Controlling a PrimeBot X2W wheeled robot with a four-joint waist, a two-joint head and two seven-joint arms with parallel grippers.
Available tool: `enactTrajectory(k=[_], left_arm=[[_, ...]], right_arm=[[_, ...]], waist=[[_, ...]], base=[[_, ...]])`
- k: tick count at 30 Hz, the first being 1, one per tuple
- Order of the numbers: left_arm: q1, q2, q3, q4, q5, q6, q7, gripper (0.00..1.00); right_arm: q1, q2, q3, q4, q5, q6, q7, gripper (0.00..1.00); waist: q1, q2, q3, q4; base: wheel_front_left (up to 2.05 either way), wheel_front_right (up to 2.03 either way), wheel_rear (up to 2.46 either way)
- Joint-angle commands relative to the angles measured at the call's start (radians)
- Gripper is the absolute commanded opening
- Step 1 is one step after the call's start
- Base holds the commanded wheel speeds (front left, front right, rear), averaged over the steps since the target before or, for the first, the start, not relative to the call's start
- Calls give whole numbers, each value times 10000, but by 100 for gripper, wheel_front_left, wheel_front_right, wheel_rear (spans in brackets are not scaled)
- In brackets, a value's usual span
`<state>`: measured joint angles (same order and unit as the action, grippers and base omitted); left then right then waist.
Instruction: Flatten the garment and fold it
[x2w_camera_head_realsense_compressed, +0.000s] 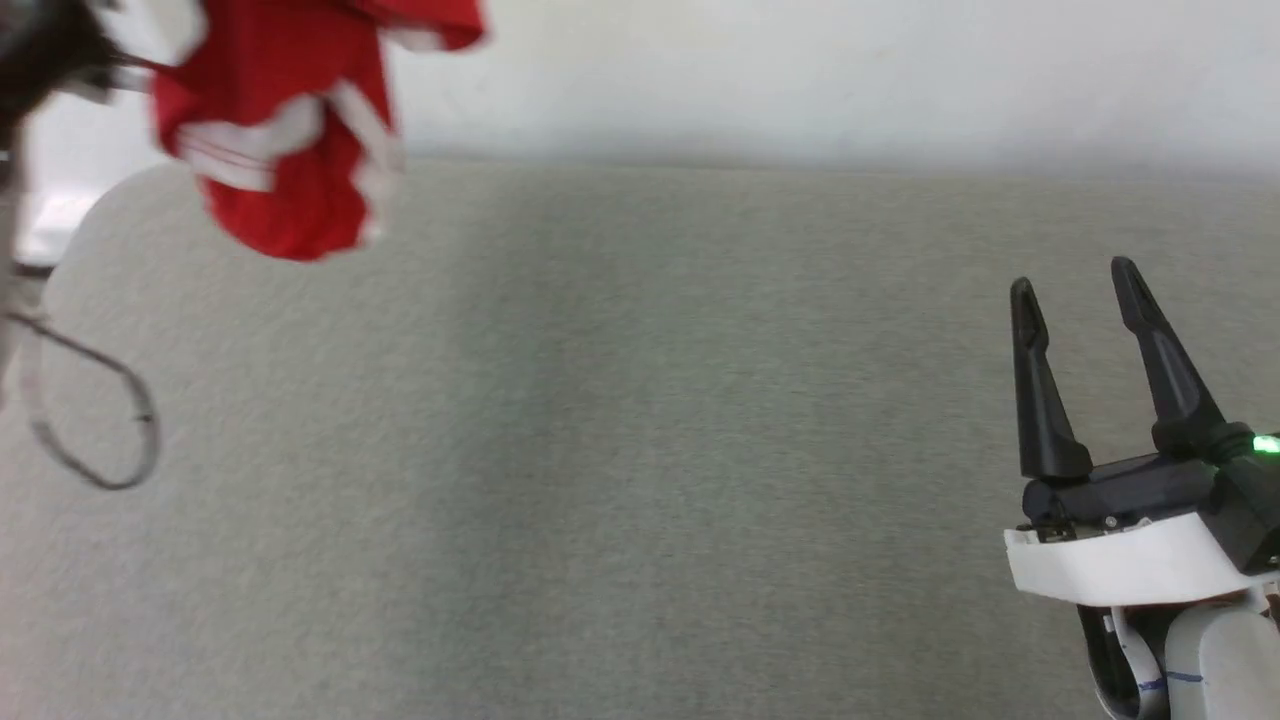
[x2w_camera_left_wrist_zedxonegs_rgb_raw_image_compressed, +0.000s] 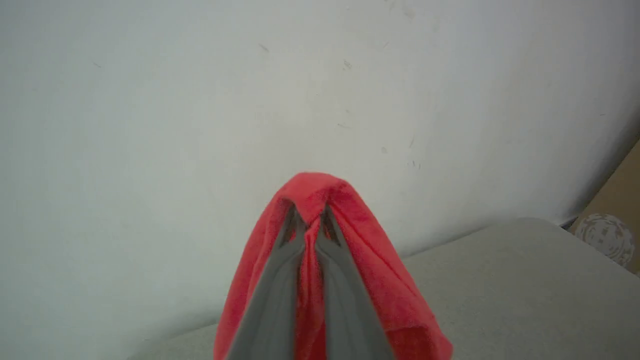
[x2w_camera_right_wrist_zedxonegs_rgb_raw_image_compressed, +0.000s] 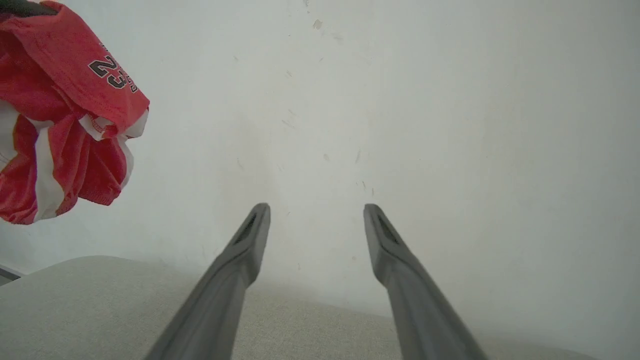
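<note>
My right gripper grabs the red shorts (x2w_camera_head_realsense_compressed: 290, 130) (x2w_camera_right_wrist_zedxonegs_rgb_raw_image_compressed: 60, 115) by their stitched hem next, to spread them flat for folding.
The red shorts (x2w_camera_head_realsense_compressed: 290, 130) hang bunched in the air at the upper left of the head view, above the grey table, white bands showing. In the left wrist view my left gripper (x2w_camera_left_wrist_zedxonegs_rgb_raw_image_compressed: 310, 212) is shut on a fold of the red fabric (x2w_camera_left_wrist_zedxonegs_rgb_raw_image_compressed: 380, 280), which drapes over both fingers. The right wrist view shows the shorts (x2w_camera_right_wrist_zedxonegs_rgb_raw_image_compressed: 60, 115) dangling at the upper left with a black "23" on them. My right gripper (x2w_camera_head_realsense_compressed: 1075, 285) stands open and empty at the lower right, far from the garment; its fingers (x2w_camera_right_wrist_zedxonegs_rgb_raw_image_compressed: 250, 235) are spread wide.
A grey felt-covered table (x2w_camera_head_realsense_compressed: 640, 450) fills the foreground, with a pale wall (x2w_camera_head_realsense_compressed: 850, 70) behind its far edge. A looped dark cable (x2w_camera_head_realsense_compressed: 100, 420) hangs at the left edge. A brown box with a pale round mark sits beyond the table's corner.
</note>
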<state>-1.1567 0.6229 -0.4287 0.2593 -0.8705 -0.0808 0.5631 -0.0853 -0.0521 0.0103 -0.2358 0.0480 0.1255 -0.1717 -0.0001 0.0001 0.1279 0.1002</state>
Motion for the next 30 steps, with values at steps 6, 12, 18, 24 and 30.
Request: enactTrajectory(k=[6,12,18,24,30], left_arm=[[19,-891,-676,-507,-109,-10,105,0],[688,-1893,-1517,-1015,26,-204,-576,0],[2246,-2767,-2764,-977,650,-240,-1585,0],[4248,-3435,-3806,-225,950,-44,-2483,0],[5598,-3895,-4831,1066,1155,-42,-2681,0]], right_arm=[[105,17,-181,99,228,52,-233,100],[131,18,-599,73,217,52,-342,100],[250,18,-773,17,202,52,-357,100],[389,18,-750,-16,268,52,-303,100],[447,18,-710,-37,228,52,-182,100]], waist=[[1,-1,-210,-1150],[1,-1,-77,-1477],[1,-1,-59,-1630],[1,-1,-17,-1616],[1,-1,-48,-1394]], base=[[0,0,0],[0,0,0],[0,0,0],[0,0,0],[0,0,0]])
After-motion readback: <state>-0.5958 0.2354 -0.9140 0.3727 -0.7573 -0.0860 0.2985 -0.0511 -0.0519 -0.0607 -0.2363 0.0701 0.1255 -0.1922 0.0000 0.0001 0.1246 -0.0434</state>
